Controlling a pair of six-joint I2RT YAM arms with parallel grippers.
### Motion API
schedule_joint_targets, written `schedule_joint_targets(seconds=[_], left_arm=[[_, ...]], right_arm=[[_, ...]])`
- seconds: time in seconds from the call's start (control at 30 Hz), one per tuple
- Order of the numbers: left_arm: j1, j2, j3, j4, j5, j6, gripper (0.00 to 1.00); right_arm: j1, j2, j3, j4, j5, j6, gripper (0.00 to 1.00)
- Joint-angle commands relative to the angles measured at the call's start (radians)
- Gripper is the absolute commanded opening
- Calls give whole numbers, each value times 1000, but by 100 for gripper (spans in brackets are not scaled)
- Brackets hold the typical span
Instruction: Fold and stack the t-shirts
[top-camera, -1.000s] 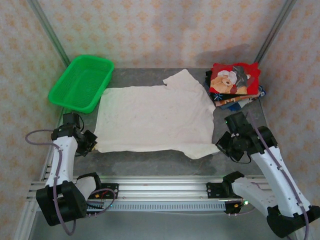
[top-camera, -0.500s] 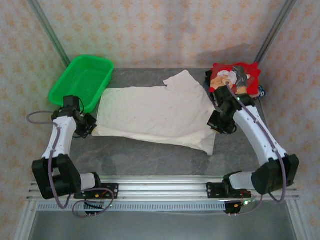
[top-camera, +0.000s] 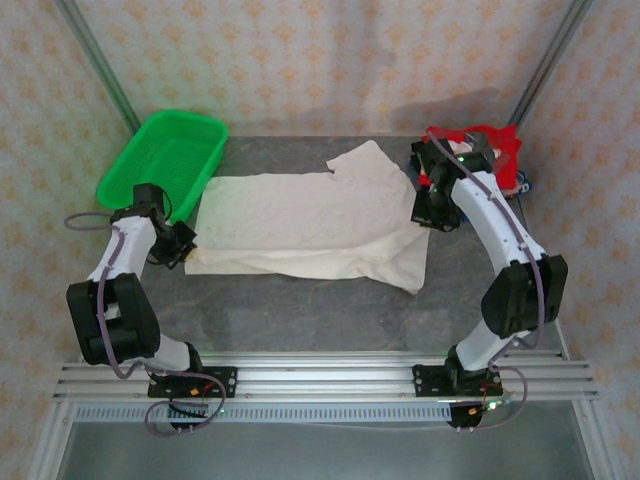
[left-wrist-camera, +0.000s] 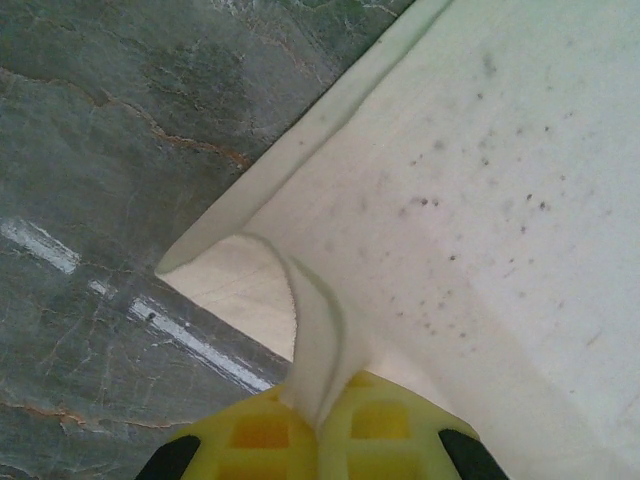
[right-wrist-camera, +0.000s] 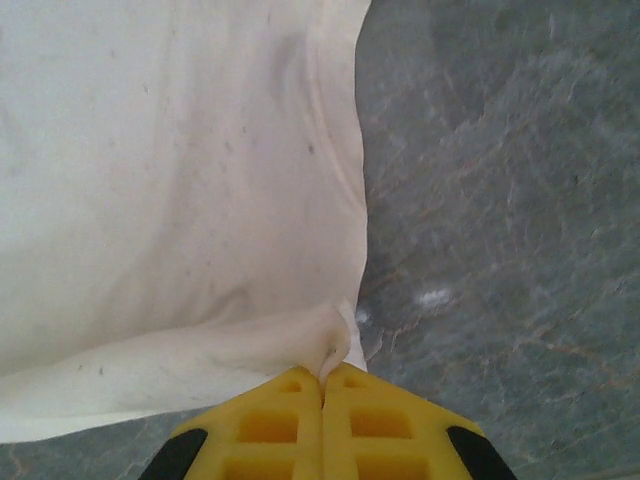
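Observation:
The shirt's front corner would come down short if the left gripper opened now, because the shirt's pinched fold is raised near its front edge. The left gripper needs to keep holding that corner while it moves about 5 cm outward and about 3 cm down, and only then should it let go.
The off-white t-shirt (top-camera: 310, 215) lies across the middle of the grey table, its near part doubled over toward the back. My left gripper (top-camera: 182, 246) is shut on the shirt's left front corner; in the left wrist view the yellow fingers (left-wrist-camera: 260, 435) pinch a raised fold of the speckled cloth (left-wrist-camera: 480, 200). At the shirt's right edge my right gripper (top-camera: 432, 214) is shut on it, its fingers (right-wrist-camera: 270, 425) clamping a bunched corner of the cloth (right-wrist-camera: 180, 180). The folded stack topped by the red shirt (top-camera: 497, 150) sits at the back right, partly hidden behind my right arm.
A green mesh basket (top-camera: 165, 162) stands at the back left, close to my left arm. Bare grey table (top-camera: 320, 310) stretches between the shirt and the metal rail (top-camera: 320, 378) at the near edge. Frame posts rise at both back corners.
Both arms have swung away from the near edge toward the back, carrying the shirt's near hem with them. The shirt's front part now lies folded over itself.

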Motion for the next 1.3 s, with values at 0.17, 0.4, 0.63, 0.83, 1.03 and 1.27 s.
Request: schedule_joint_targets(seconds=[0.17, 0.4, 0.63, 0.83, 1.03, 1.27], left_arm=[[-8, 74, 57, 16, -26, 36, 0], [-17, 144, 99, 25, -28, 71, 0], [-42, 223, 147, 33, -43, 70, 0], [-62, 273, 175, 50, -52, 47, 0], [-68, 301, 203, 76, -47, 1, 39], [-119, 190, 272, 64, 32, -57, 73]], right_arm=[[-10, 134, 158, 13, 108, -176, 0], [-11, 214, 227, 28, 144, -240, 0], [-10, 283, 298, 36, 154, -263, 0], [-10, 343, 347, 48, 127, -245, 0], [-10, 409, 400, 75, 115, -200, 2], [-10, 435, 520, 120, 41, -76, 59]])
